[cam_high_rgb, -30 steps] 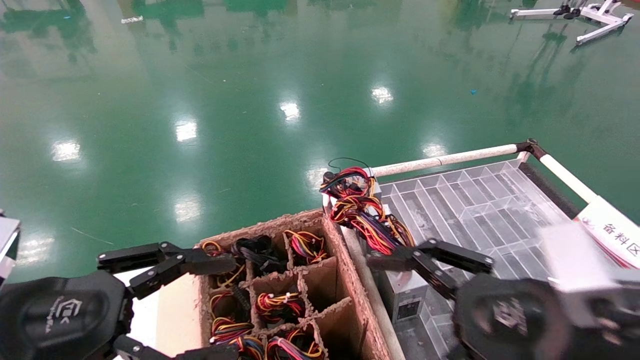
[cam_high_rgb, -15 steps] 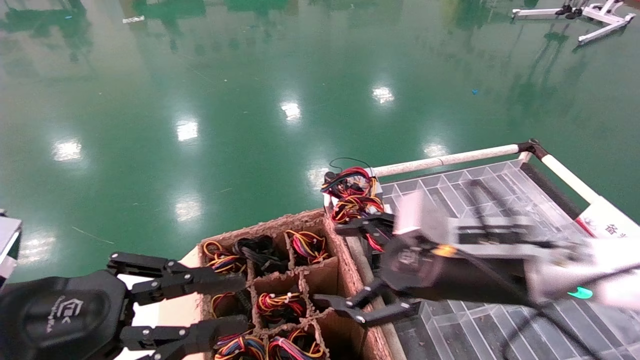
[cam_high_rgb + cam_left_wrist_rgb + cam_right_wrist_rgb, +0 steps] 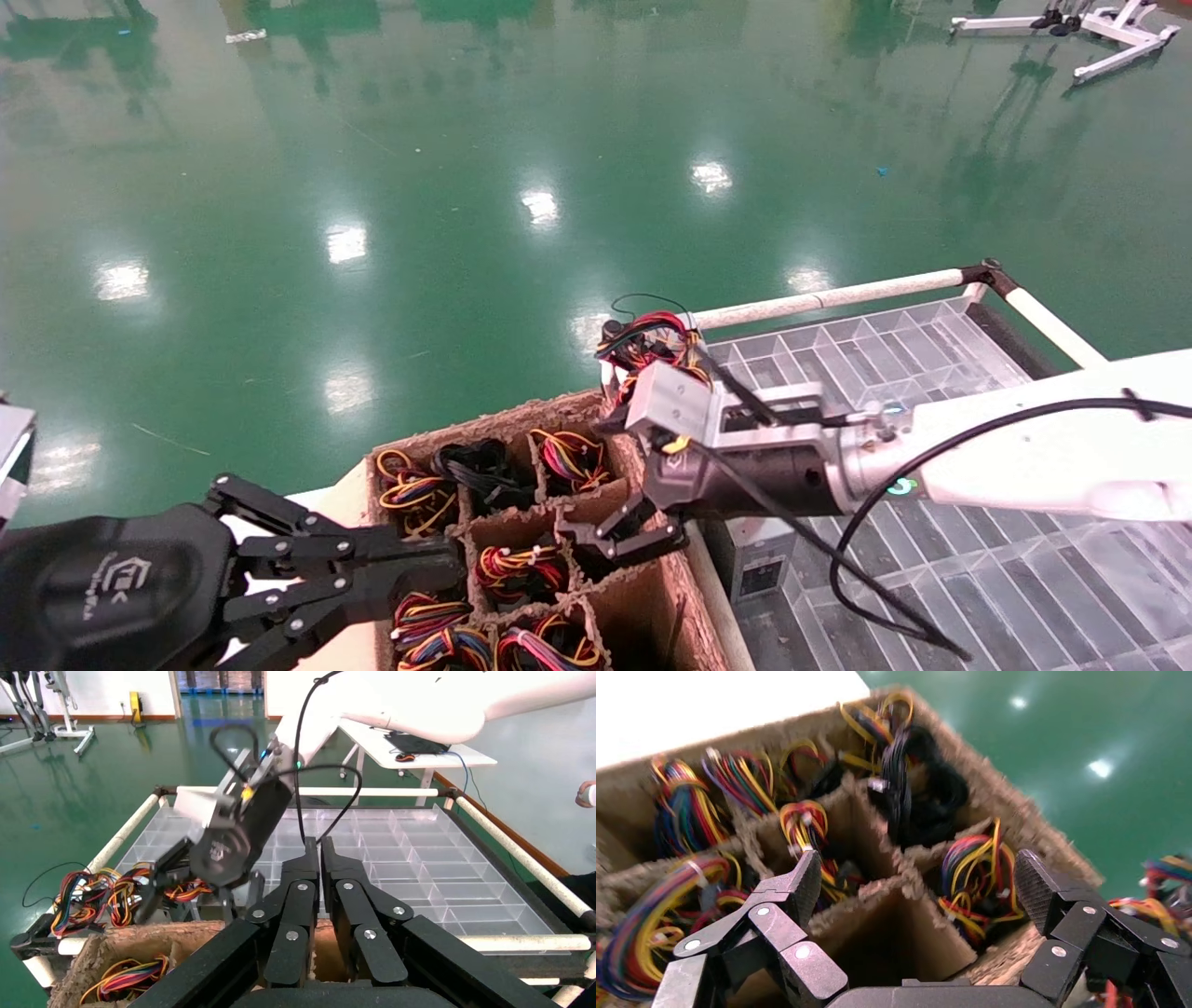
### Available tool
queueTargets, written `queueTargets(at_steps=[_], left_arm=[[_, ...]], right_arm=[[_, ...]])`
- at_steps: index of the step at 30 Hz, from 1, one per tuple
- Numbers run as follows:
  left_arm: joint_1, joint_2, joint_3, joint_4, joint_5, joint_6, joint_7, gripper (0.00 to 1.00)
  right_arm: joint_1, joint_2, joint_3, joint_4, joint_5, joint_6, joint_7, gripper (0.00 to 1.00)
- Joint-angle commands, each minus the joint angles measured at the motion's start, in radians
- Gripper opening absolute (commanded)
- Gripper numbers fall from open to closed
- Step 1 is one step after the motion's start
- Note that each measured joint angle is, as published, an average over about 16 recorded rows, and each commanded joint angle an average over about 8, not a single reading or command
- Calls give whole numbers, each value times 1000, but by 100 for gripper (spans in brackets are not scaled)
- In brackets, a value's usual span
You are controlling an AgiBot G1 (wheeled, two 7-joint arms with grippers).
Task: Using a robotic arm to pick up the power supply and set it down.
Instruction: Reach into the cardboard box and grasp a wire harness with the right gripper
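My right gripper grabs the looped wire bundle (image 3: 571,459) next, showing between the cardboard sides that close in around the cell of the box, to pick up the power supply.
My right gripper (image 3: 619,540) hangs open over the right side of a cardboard divider box (image 3: 521,411). Its jaws (image 3: 919,881) stand wide above an empty cell. A tied red-yellow wire bundle (image 3: 975,874) lies just inside one fingertip, and another bundle (image 3: 803,829) lies by the other. The cells show only wire bundles. A grey casing is visible just right of the box. My left gripper (image 3: 452,559) sits shut and empty over the box's left edge. From the left wrist, its fingers (image 3: 315,853) press together, with the right gripper (image 3: 204,881) beyond.
A clear plastic divider tray (image 3: 931,359) in a white-pipe frame (image 3: 838,298) lies right of the box. The grey casing (image 3: 759,559) stands at the tray's near left. Long loose coloured wires (image 3: 652,340) pile at its far left corner. Green floor lies beyond.
The right arm has swung left from above the tray to above the cardboard box, with its gripper still open. My left gripper's fingers have gone from open to shut.
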Motion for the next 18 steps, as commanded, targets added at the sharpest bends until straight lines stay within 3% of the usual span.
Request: queueTargets(at_steps=[1, 12, 18], left_arm=[[0, 0, 0, 0, 0, 0, 0, 0], [0, 0, 0, 0, 0, 0, 0, 0], [0, 0, 0, 0, 0, 0, 0, 6]], right_arm=[[14, -23, -15, -29, -25, 7, -6, 0], [57, -97, -38, -163, -76, 56, -73, 0], [71, -123, -41, -220, -82, 70, -104, 0]])
